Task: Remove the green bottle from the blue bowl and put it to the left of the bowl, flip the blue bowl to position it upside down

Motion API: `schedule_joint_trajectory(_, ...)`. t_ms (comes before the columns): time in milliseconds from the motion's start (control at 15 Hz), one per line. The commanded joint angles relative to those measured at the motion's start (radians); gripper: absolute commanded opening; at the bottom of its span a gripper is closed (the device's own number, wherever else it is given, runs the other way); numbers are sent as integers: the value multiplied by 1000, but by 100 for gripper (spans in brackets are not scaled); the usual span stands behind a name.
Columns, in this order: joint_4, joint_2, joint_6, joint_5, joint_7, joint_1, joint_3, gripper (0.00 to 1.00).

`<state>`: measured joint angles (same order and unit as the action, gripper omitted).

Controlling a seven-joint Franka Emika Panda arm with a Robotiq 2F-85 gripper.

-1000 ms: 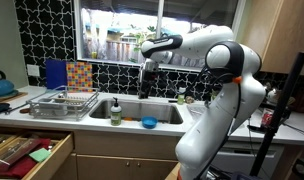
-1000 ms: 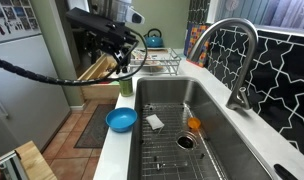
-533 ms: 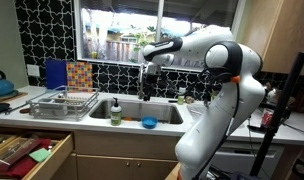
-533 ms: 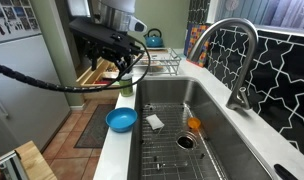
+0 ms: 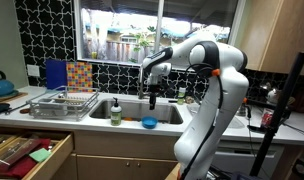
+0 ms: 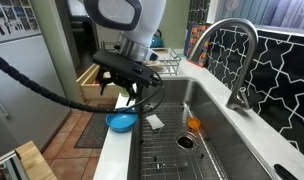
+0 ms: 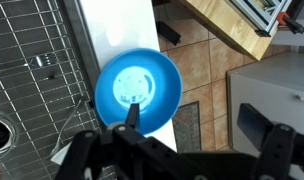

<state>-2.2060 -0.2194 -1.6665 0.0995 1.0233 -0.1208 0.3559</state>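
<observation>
My gripper grabs the blue bowl (image 7: 139,88) by one edge of its rim next, one fingertip inside and one outside, to flip the bowl upside down.
The blue bowl (image 7: 139,88) sits upright and empty on the counter strip at the front edge of the sink. It shows in both exterior views (image 5: 149,123) (image 6: 120,121). My gripper (image 7: 197,125) is open and empty and hangs above the bowl. One finger is over the bowl's rim and the other is out over the floor. The gripper also shows in both exterior views (image 5: 152,95) (image 6: 135,98). The green bottle (image 5: 116,110) stands upright on the counter edge to the left of the bowl. The arm hides it in the other exterior view.
The steel sink (image 6: 192,150) with a wire grid holds a white scrap (image 6: 155,121) and an orange item (image 6: 194,124). The faucet (image 6: 237,60) rises at its far side. A dish rack (image 5: 62,102) and an open drawer (image 5: 27,152) are to the left.
The arm has come down over the blue bowl. The bowl and the bottle have not moved.
</observation>
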Motion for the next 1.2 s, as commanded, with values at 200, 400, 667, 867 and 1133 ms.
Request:
schedule_joint_trajectory(200,-1,159,-116,-3,153,-81,-5,100)
schedule_joint_trajectory(400,12,204,-163,12,162,-107,-10,100)
schedule_joint_trajectory(667,-12,254,-250,8,74,-121,-29,100)
schedule_joint_trajectory(867,-10,282,-274,25,33,-126,-48,89)
schedule_joint_trajectory(1133,-8,287,-279,14,0,-127,-69,51)
